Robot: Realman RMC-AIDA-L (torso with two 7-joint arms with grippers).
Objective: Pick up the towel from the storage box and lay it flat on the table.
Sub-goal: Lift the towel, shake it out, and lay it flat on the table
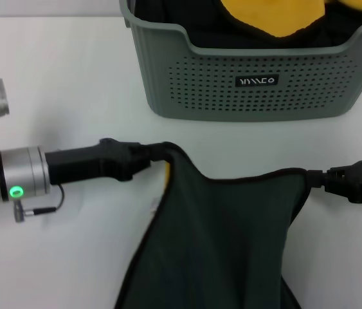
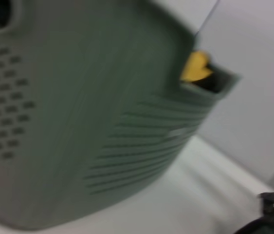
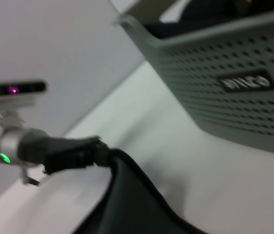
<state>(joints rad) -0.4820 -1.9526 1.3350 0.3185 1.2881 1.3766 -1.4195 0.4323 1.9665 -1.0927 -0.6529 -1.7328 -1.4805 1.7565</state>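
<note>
The towel is hanging with its top edge [image 1: 232, 178] raised, short of the box's base [image 1: 213, 119]. I need to move that edge about 8 cm toward the box's base with my left gripper before I open the gripper to let go.
The dark grey-green towel [image 1: 222, 241] with black edging hangs spread between my two grippers, in front of the storage box [image 1: 251, 84], above the white table [image 1: 58, 77]. My left gripper [image 1: 157, 154] is shut on its left top corner. My right gripper [image 1: 316, 178] is shut on its right top corner. The towel's lower part runs out of the head view at the bottom. A yellow strip [image 1: 166, 175] shows along its left edge. In the right wrist view the towel [image 3: 132, 204] hangs from the left gripper [image 3: 105, 155]. The left wrist view shows the box's side wall [image 2: 78, 122].
Yellow cloths [image 1: 274, 16] and dark cloth lie inside the box at the back of the table. One yellow cloth peeks over the rim in the left wrist view [image 2: 196, 67]. White table lies to the left of the box and under the towel.
</note>
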